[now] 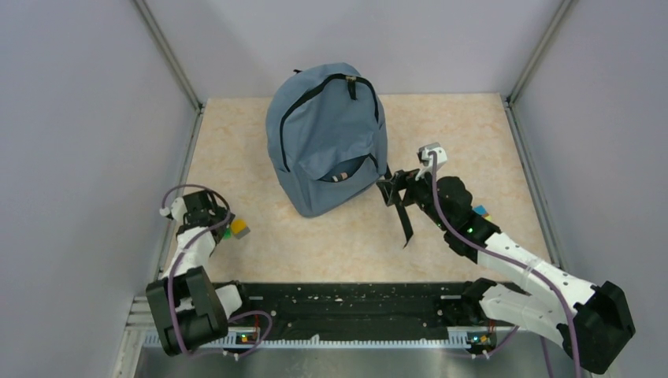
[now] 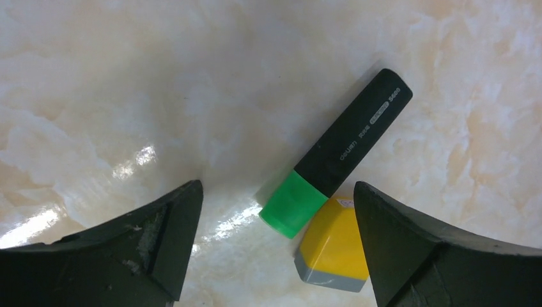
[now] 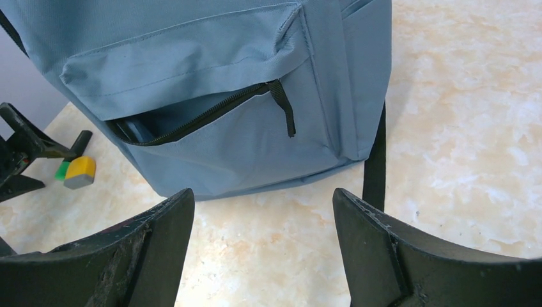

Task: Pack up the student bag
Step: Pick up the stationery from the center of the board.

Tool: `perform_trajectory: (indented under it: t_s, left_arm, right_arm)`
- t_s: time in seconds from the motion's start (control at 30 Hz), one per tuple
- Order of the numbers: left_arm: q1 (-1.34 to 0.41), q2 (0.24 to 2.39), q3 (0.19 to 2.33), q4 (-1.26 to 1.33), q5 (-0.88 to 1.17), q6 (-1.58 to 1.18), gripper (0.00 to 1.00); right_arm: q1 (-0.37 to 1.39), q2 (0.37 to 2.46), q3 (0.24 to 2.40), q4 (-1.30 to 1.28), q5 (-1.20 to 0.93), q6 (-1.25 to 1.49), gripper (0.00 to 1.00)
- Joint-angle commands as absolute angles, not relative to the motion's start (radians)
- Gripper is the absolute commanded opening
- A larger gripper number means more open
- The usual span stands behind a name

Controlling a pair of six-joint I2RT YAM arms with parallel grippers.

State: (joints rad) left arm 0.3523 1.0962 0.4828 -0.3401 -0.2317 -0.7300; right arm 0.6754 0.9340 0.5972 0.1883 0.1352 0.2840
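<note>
The left gripper grabs the highlighter across its black body near the green cap [image 3: 72,155] next, which leaves both ends free to pack into the front pocket [image 3: 192,121].
The grey-blue student bag [image 1: 327,138] lies at the middle back of the table, its front pocket [image 3: 192,121] partly unzipped. My right gripper [image 1: 391,190] hovers open just off the bag's lower right corner, with bare table between its fingers [image 3: 263,195]. My left gripper [image 1: 219,227] is at the left, open and low over the table [image 2: 275,189]. Between its fingers lie a black highlighter with a green cap [image 2: 348,144] and a yellow and grey block [image 2: 332,246]; neither finger touches them.
A black strap [image 1: 404,220] trails from the bag toward the near edge, under my right gripper. Small blue and yellow items [image 1: 480,211] peek out beside the right arm. Grey walls with metal posts enclose the table on three sides.
</note>
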Motion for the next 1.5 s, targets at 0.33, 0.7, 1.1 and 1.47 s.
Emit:
perform_trajectory:
  t_s: [0.33, 0.7, 1.1, 1.47]
  left_arm:
    - [0.345, 1.354, 0.609, -0.239, 0.045, -0.660, 0.75]
    - [0.304, 1.449, 0.678, -0.323, -0.070, -0.598, 0.59]
    - [0.285, 1.493, 0.699, -0.350, -0.092, -0.576, 0.43]
    - [0.285, 1.314, 0.644, -0.292, -0.048, -0.554, 0.30]
  right_arm:
    - [0.664, 0.859, 0.590, 0.216, 0.155, 0.320, 0.78]
    - [0.664, 0.857, 0.575, 0.233, 0.166, 0.326, 0.78]
    - [0.664, 0.870, 0.573, 0.232, 0.169, 0.322, 0.78]
    - [0.664, 0.862, 0.573, 0.223, 0.190, 0.311, 0.78]
